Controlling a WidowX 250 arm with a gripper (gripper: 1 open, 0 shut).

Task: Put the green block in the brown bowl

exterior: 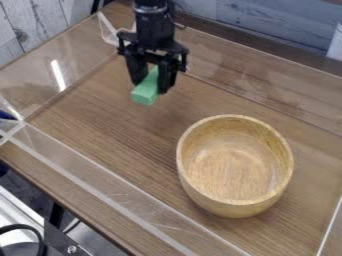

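My gripper holds the green block (147, 91) above the wooden tabletop, well short of the brown bowl (235, 165). It should move the green block over the bowl before it lets go.
The green block (147, 91) hangs above the wooden tabletop, pinched between the black fingers of my gripper (151, 78), which is shut on it. The block's lower end sticks out below the fingertips. The arm comes down from the top of the camera view, at the left-centre. The brown bowl (235, 165) stands upright and empty at the lower right, well apart from the block and to the right of and nearer than the gripper.
A clear acrylic wall (80, 175) runs around the wooden table surface (94, 120), with its near edge along the lower left and a far edge at the back. Grey planks lie beyond the top left corner.
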